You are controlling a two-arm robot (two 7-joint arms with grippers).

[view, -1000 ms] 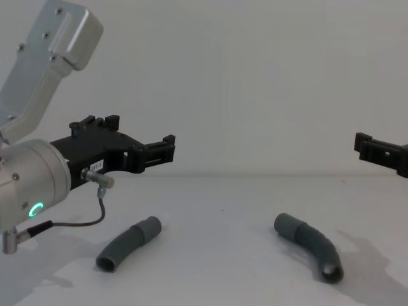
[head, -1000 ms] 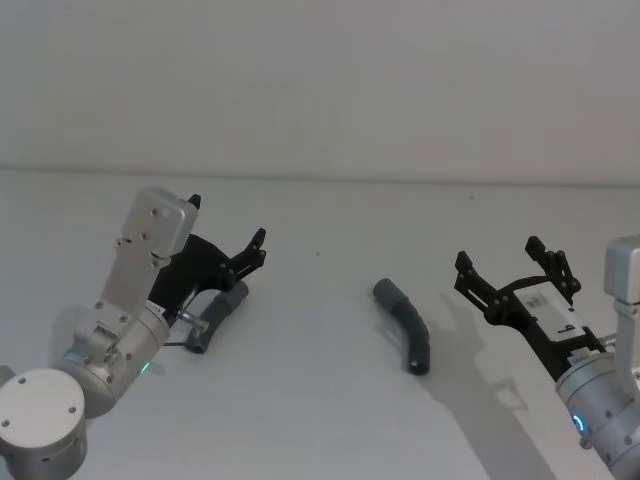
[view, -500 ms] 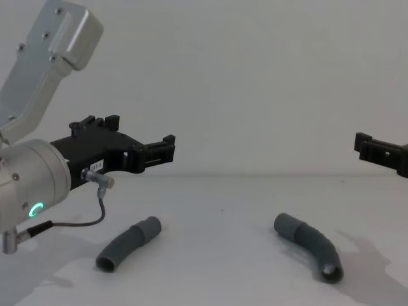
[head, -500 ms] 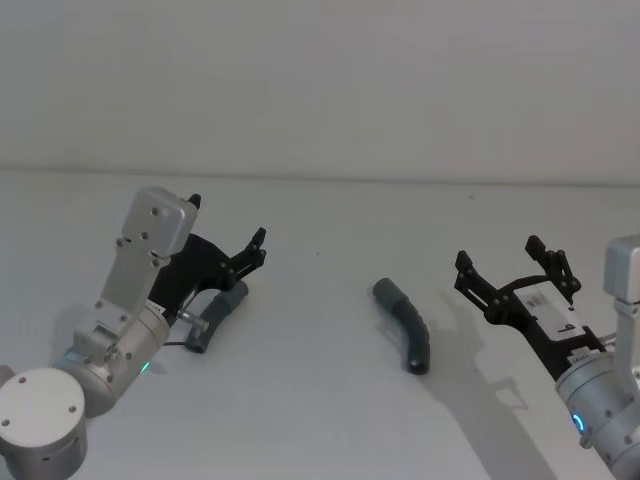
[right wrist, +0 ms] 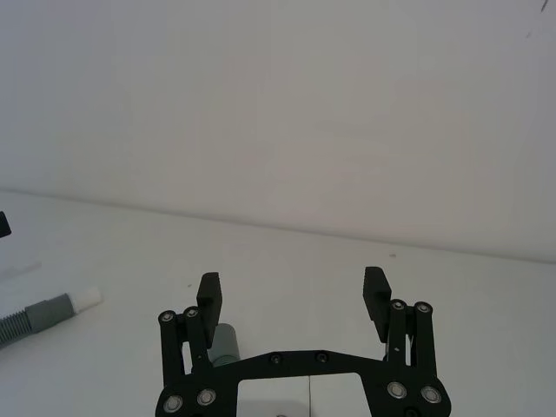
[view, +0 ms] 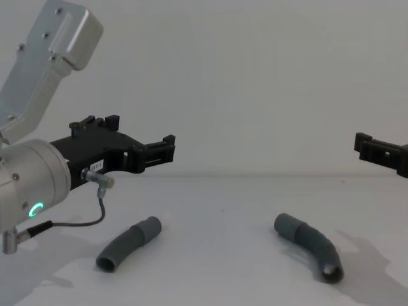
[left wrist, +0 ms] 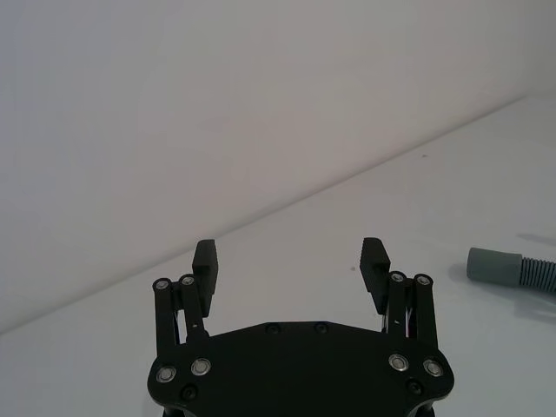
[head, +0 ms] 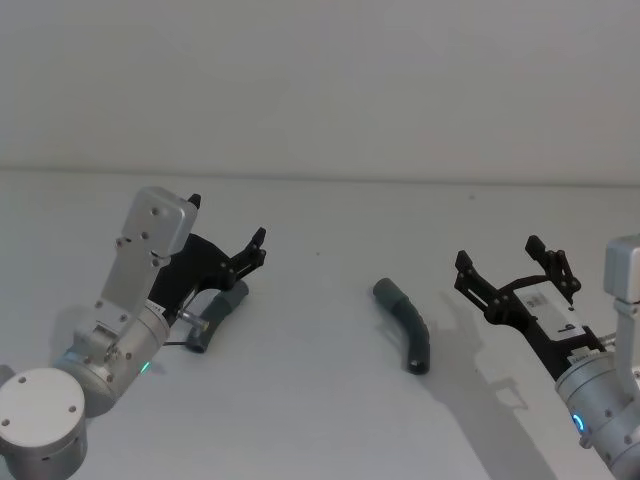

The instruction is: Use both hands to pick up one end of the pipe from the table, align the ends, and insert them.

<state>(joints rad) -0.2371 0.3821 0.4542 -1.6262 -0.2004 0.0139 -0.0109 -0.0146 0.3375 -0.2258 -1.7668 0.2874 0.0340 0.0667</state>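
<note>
My left gripper is to grab the dark-grey pipe by its smooth cuff (view: pixel 148 229) next, so that the pipe can line up with the other pipe piece (view: pixel 309 241).
Two curved dark-grey pipe pieces lie apart on the off-white table (head: pixel 320 420). The left piece (head: pixel 216 314) (view: pixel 128 243) rests below my left gripper (head: pixel 228 220) (view: pixel 141 132), which hovers above it, open and holding nothing. The right piece (head: pixel 405 326) (view: pixel 310 246) lies mid-table, to the left of my right gripper (head: pixel 498 254), also open and raised off the table. In the left wrist view, the open gripper (left wrist: pixel 289 255) has a cuffed pipe end (left wrist: pixel 508 267) far off to one side. The right wrist view shows a grey cuff (right wrist: pixel 226 342) behind the open gripper (right wrist: pixel 293 284) and a pipe piece with a pale end (right wrist: pixel 52 310).
A plain pale wall (head: pixel 320 80) rises behind the table's far edge. A thin cable (view: pixel 76 221) loops from my left wrist above the left piece.
</note>
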